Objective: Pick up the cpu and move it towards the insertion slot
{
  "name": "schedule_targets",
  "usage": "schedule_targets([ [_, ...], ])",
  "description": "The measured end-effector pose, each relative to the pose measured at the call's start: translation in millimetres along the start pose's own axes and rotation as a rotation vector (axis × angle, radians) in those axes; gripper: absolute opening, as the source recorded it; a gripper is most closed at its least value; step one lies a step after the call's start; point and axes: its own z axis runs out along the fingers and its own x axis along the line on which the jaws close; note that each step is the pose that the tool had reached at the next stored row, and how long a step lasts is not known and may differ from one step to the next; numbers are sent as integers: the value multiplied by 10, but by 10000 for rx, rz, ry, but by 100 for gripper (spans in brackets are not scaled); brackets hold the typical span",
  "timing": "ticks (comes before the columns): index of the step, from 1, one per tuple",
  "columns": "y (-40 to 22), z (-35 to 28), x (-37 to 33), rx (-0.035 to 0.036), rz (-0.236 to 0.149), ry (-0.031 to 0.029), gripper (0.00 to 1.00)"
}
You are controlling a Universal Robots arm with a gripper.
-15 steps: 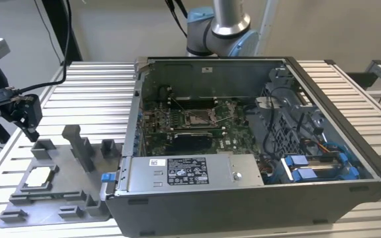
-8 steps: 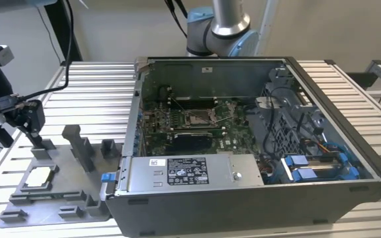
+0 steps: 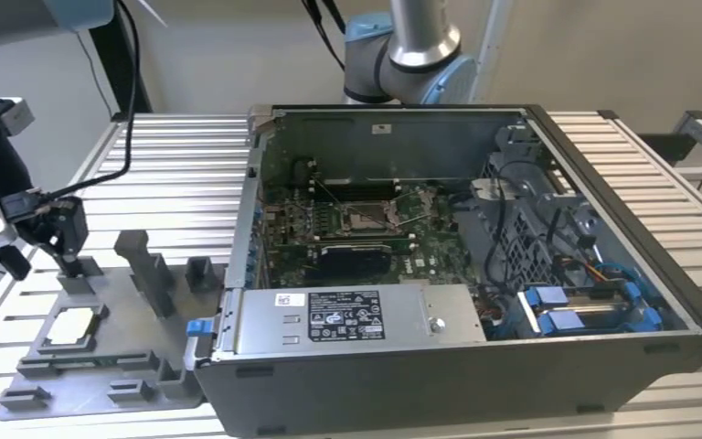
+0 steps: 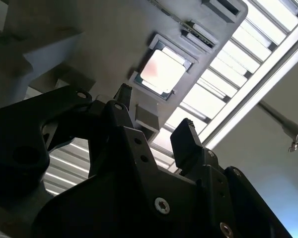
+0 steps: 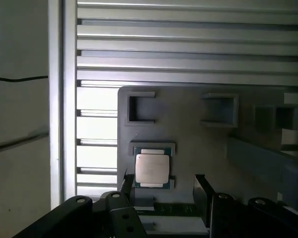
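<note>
Grey tray holders hug opposite ends of the cpu. My gripper picks up the cpu by its open side edges between the holders next.
The cpu is a small silvery square lying flat in a recess of the grey tray, at the exterior view's left. My gripper hangs above the tray, just behind the chip, open and holding nothing. In both wrist views the cpu sits beyond the two black fingertips, apart from them. The gripper stands with its jaws wider than the chip. The insertion slot is a silver-framed socket on the green board inside the open computer case.
Upright grey blocks rise from the tray right beside the gripper. The case wall stands between tray and socket. A power supply and blue-clipped drive bays fill the case front. A robot base stands behind. The slatted table surrounds everything.
</note>
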Motion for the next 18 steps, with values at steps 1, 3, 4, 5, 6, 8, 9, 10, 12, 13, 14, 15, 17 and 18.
schedule_targets([
  [1,-1,17,1,0,26,1,100],
  [3,-6,54,2,0,62,0,100],
  [4,-7,70,4,1,74,0,100],
  [5,-10,86,9,1,77,0,100],
  [6,-11,103,15,1,81,-1,100],
  [8,-18,136,27,2,81,-1,100],
  [9,-22,153,31,1,81,-2,100],
  [10,-26,172,33,1,82,-3,100],
  [12,-34,209,38,2,83,-1,100],
  [13,-40,227,40,2,82,-1,100],
  [14,-47,244,42,3,82,0,100],
  [15,-54,262,43,3,81,0,100],
  [17,-69,301,46,1,82,-3,100],
  [18,-77,319,47,1,82,-2,100],
])
